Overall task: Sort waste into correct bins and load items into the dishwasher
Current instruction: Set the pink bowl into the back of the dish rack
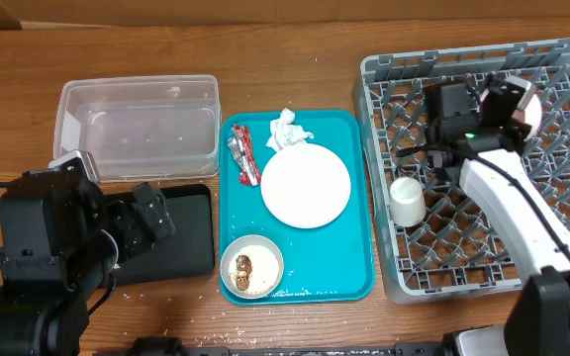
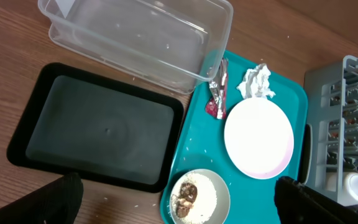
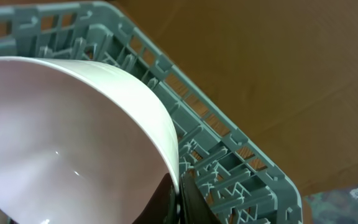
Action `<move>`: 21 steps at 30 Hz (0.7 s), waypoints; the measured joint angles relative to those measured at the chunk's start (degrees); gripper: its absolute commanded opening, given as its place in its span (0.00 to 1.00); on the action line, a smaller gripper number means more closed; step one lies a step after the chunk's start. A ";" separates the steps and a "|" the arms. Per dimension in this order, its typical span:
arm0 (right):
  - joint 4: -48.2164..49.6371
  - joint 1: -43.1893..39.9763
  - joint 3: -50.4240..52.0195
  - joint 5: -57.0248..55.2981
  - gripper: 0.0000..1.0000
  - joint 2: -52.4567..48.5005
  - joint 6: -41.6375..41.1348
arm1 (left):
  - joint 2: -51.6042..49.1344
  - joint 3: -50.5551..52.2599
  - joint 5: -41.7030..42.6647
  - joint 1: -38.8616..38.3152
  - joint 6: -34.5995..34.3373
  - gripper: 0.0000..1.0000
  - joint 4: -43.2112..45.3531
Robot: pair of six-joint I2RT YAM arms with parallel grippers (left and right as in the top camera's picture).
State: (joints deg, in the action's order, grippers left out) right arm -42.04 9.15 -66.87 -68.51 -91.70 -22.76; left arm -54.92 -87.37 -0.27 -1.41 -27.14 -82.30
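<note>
The pale pink bowl is hanging above the wires of the rack, so I will lower it toward the white cup before my right gripper lets go of it.
My right gripper (image 1: pixel 504 100) is shut on the rim of the pale pink bowl (image 1: pixel 529 113), held tilted over the far part of the grey dish rack (image 1: pixel 562 213). In the right wrist view the fingers (image 3: pixel 180 186) pinch the bowl's edge (image 3: pixel 61 143). A white cup (image 1: pixel 407 201) lies in the rack. On the teal tray sit the round plate (image 1: pixel 306 186), a crumpled tissue (image 1: pixel 287 129), a red-and-silver wrapper (image 1: pixel 243 156) and a small white bowl (image 1: pixel 251 265) with brown scraps and crumbs. My left gripper (image 1: pixel 151 220) is open and empty above the black tray (image 1: pixel 181 247).
The clear tub (image 1: pixel 137 129) stands behind the black tray, both left of the teal tray (image 1: pixel 354 267). In the left wrist view the tub (image 2: pixel 135 37), black tray (image 2: pixel 98 130) and small bowl (image 2: pixel 199 198) lie below my spread fingers (image 2: pixel 178 180). Crumbs dot the table.
</note>
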 measured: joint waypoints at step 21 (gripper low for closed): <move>-5.64 8.92 2.47 -0.74 0.04 -3.41 0.33 | -0.02 0.00 0.00 0.00 0.00 1.00 0.00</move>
State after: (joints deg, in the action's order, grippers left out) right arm -47.68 18.06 -64.40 -69.25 -95.11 -22.44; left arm -54.94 -87.37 -0.27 -1.41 -27.14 -82.30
